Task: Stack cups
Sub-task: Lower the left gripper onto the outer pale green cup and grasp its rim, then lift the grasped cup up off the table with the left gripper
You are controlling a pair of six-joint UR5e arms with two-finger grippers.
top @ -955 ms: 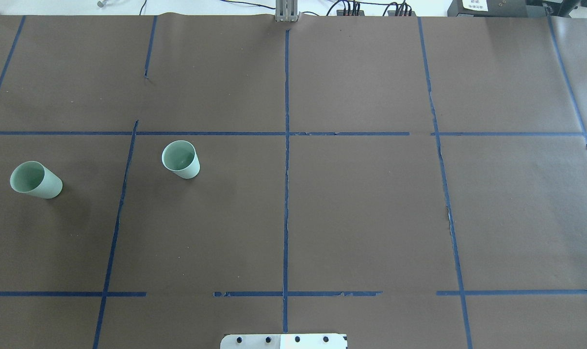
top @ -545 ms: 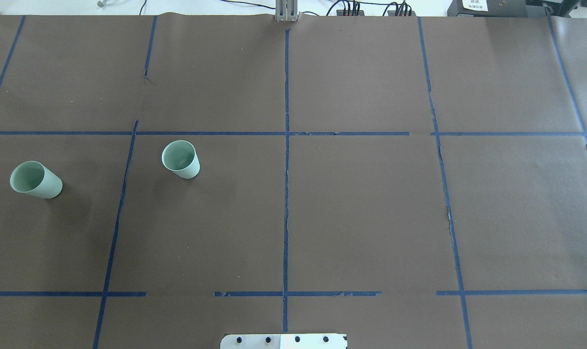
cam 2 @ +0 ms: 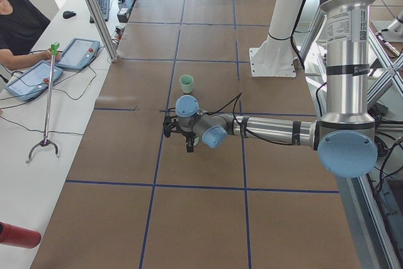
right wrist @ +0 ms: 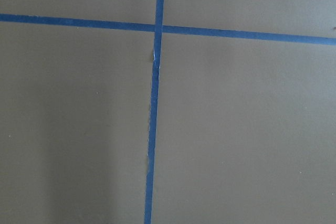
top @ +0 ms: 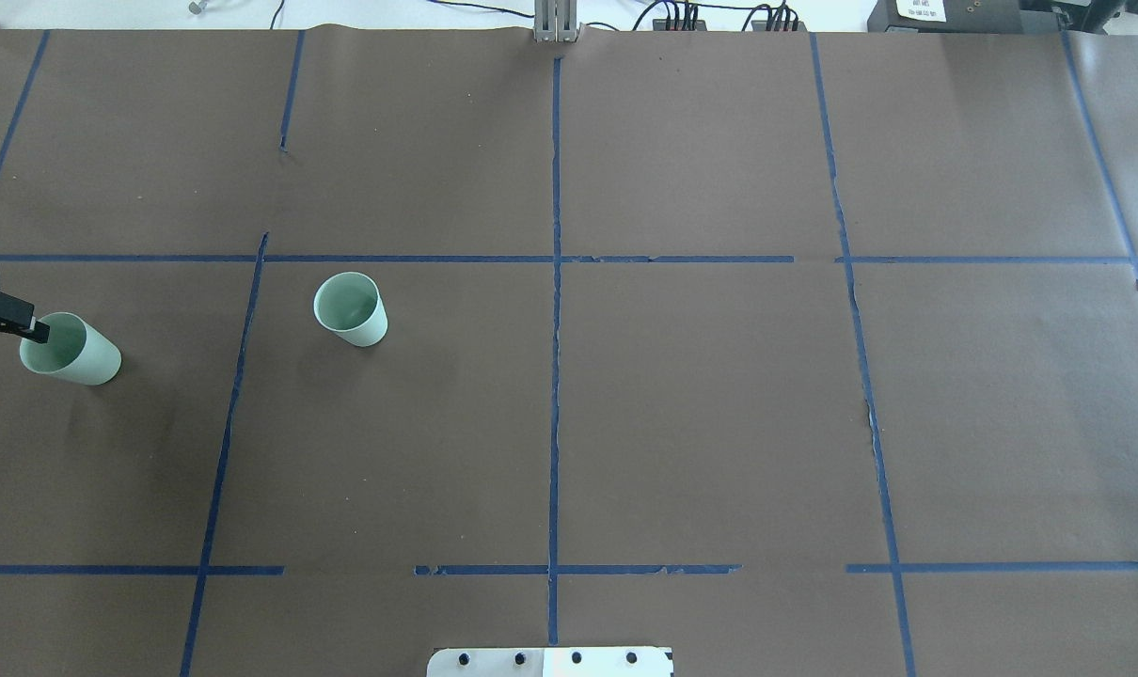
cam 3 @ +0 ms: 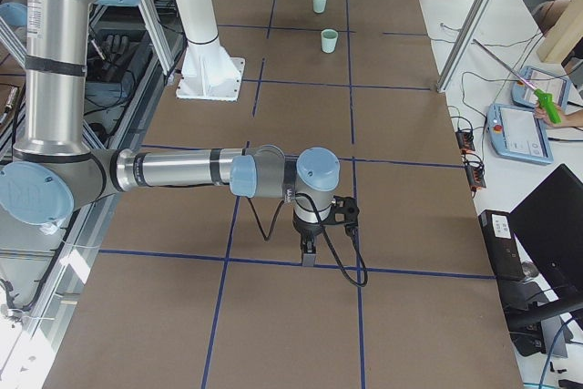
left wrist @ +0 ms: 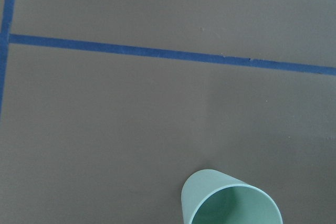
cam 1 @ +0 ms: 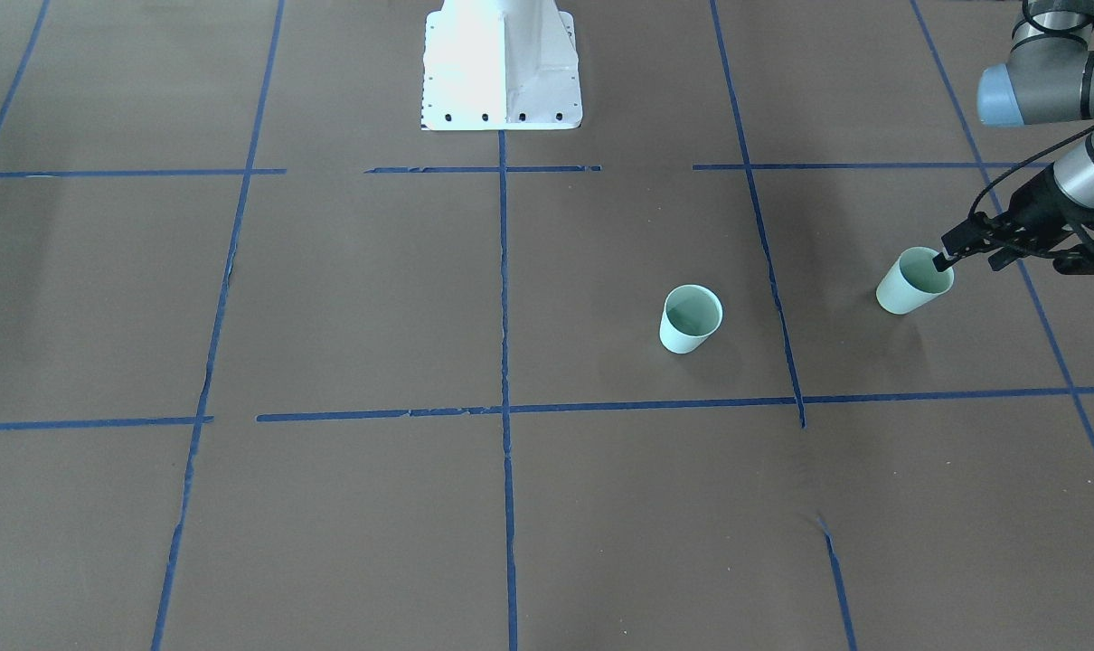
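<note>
My left gripper is about to grab the outer mint-green cup by its rim next, so that it can stack the cups.
Two pale mint-green cups stand upright and apart on the brown table. The outer cup is near the table's left end. The inner cup is nearer the middle. My left gripper is open and empty, above the outer cup, with one fingertip over its rim. The left wrist view shows that cup at its bottom edge. My right gripper shows only in the exterior right view, low over the table's right half; I cannot tell whether it is open or shut.
The table is covered in brown paper with a grid of blue tape lines. The white robot base stands at the table's near-middle edge. An operator with tablets sits along the far side.
My left gripper has come in from the overhead view's left edge and now reaches the outer cup's rim. Both cups stay in place.
</note>
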